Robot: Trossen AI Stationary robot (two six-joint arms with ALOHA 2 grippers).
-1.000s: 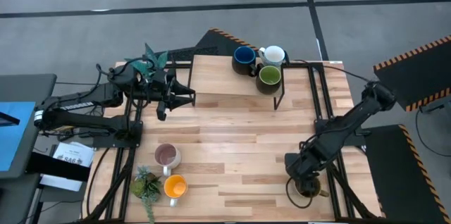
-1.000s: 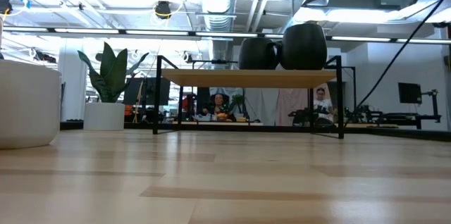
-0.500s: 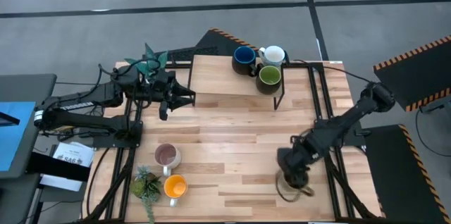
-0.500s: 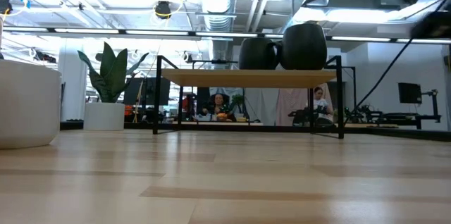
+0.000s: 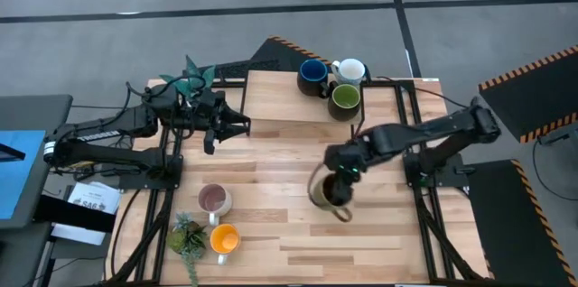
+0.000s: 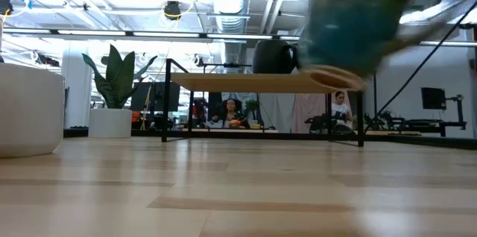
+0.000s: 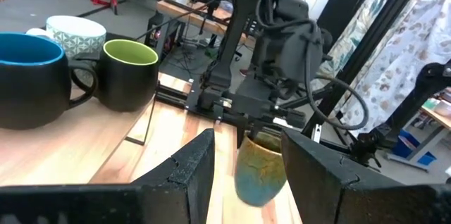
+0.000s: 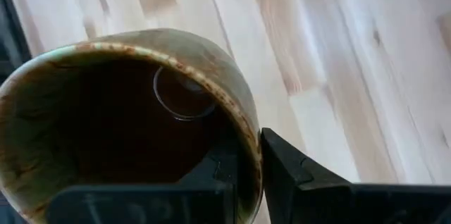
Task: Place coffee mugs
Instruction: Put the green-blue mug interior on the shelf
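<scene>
The brown mug (image 5: 327,192) hangs above the wood and would drop if my right gripper opened now, so my right gripper should first move about 10 cm across, toward the shelf, and lower about 6 cm, then let go of the mug.
A brown mug (image 5: 327,192) with a mottled glaze hangs over the middle of the table, with my right gripper (image 5: 343,174) shut on it. It shows blurred in the low view (image 6: 350,28), clear of the tabletop. The blue mug (image 5: 312,74), white mug (image 5: 350,71) and green mug (image 5: 345,97) stand on a raised wooden shelf (image 5: 280,97) at the far side. A pink mug (image 5: 214,199) and an orange mug (image 5: 224,238) stand near the left front. My left gripper (image 5: 240,125) hovers open by the shelf's left end. My right gripper holds the brown mug by its rim (image 8: 248,155). One finger (image 8: 220,171) is inside the cup and the other finger (image 8: 285,168) is outside its wall. The fingers come from above, slanting down. The mug hangs below them, mouth up, lifted clear, its handle (image 5: 343,214) toward the near edge.
A spiky teal plant (image 5: 191,78) stands at the far left by my left arm. A small bushy plant (image 5: 187,234) sits beside the orange mug. The shelf rests on black metal legs (image 5: 361,124). Bare wood lies in the table's middle and near right.
My right gripper has gone from the table's near right corner toward the left and far edges, to the table's middle. It carries the brown mug along, which now shows clear of the tabletop in the low view.
</scene>
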